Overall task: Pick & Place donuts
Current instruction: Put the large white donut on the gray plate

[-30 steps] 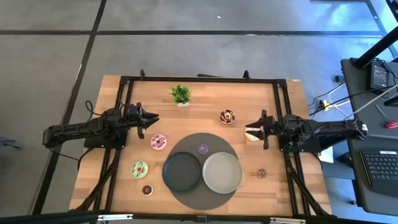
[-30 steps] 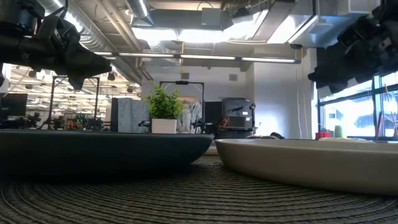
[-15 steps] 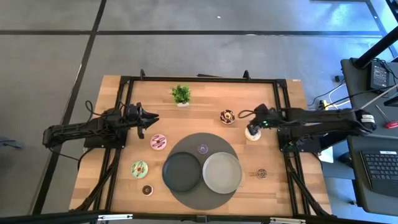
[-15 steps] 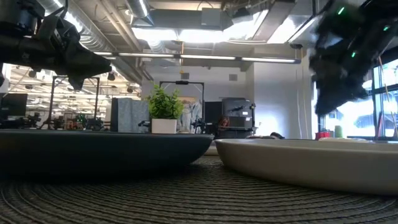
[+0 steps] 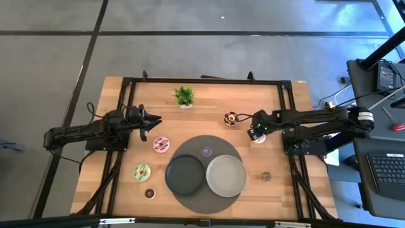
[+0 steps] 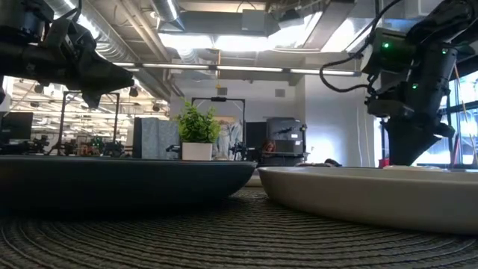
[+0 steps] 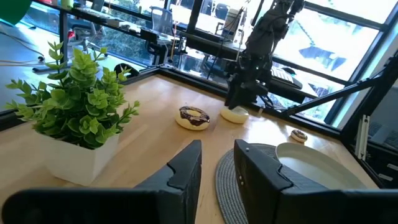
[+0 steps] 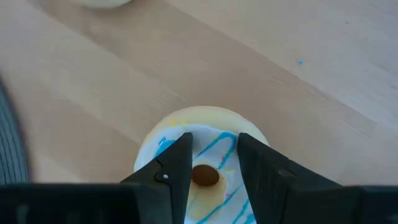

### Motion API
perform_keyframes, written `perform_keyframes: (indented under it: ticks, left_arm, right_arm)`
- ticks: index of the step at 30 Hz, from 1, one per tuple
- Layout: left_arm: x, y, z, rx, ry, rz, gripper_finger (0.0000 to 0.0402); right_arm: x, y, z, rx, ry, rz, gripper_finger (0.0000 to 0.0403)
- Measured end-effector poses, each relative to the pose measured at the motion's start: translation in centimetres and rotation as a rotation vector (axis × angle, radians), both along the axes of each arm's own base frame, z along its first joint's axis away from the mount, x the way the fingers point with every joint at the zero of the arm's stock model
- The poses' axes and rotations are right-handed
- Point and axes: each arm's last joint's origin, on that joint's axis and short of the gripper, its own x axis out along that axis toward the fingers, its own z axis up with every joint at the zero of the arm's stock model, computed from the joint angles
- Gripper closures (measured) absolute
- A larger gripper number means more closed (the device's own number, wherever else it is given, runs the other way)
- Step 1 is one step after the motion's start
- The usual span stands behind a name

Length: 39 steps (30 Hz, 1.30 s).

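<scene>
The robot's right gripper should go about 3 cm across, toward the donut's outer edge, and about 1 cm lower before it closes on the donut, because its fingers are above the white icing (image 8: 214, 143), on either side of the donut's hole (image 8: 205, 175).
My right gripper (image 8: 213, 144) points down over the white donut with blue stripes (image 8: 205, 121), which lies on the wood near the table's right side (image 5: 256, 135). Its fingers are open a little, one on each side of the donut's hole. My left gripper (image 5: 155, 120) waits open above the table's left part, far of the pink donut (image 5: 161, 144). The chocolate donut (image 5: 231, 118) lies just left of the right gripper. The green donut (image 5: 141, 171) and a tiny brown one (image 5: 150, 193) lie near left. A tiny purple one (image 5: 206, 151) sits on the round mat. Another tiny brown one (image 5: 266, 177) lies near right. My right gripper comes at the white donut from above, pointing down, with its fingertips (image 8: 180, 149) over the iced top on either side of the hole (image 8: 205, 175). I cannot tell whether they touch it. The donut lies flat on the table.
A dark plate (image 5: 185, 174) and a light grey plate (image 5: 226, 175) sit side by side on the round dark mat (image 5: 205, 140) at the table's near middle. A small potted plant (image 5: 184, 96) stands by the far edge. Bare wood lies between the plant and the mat.
My right gripper has reached toward the table's left, tipped from level to pointing down, and come down over the white donut. The donut has stayed in place.
</scene>
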Motion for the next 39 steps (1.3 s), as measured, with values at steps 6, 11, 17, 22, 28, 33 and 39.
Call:
perform_keyframes:
  ticks: [6,11,17,22,28,33,39]
  left_arm:
    - [0.0,0.0,0.0,0.000,0.000,0.000,0.0306]
    - [0.0,0.0,0.0,-0.001,0.000,0.000,0.0308]
    - [0.0,0.0,0.0,-0.001,0.000,0.000,0.0310]
    - [0.0,0.0,0.0,-0.001,-0.001,0.000,0.0311]
    - [0.0,0.0,0.0,-0.001,-0.001,0.000,0.0307]
    - [0.0,0.0,0.0,-0.002,0.000,0.000,0.0309]
    - [0.0,0.0,0.0,-0.001,-0.001,0.000,0.0310]
  right_arm:
    - [-0.2,0.0,1.1,0.039,-0.004,0.058,0.0270]
    - [0.0,-0.1,2.7,0.045,-0.006,0.107,0.0270]
    - [-0.3,0.1,3.0,0.090,0.031,0.135,0.0254]
    - [-0.7,0.0,2.9,0.044,0.096,0.117,0.0203]
    - [-0.6,-0.1,2.8,0.044,0.088,0.081,0.0171]
    - [-0.7,-0.1,1.7,0.068,0.146,0.038,0.0175]
    - [-0.9,0.0,0.3,0.097,0.198,0.041,0.0193]
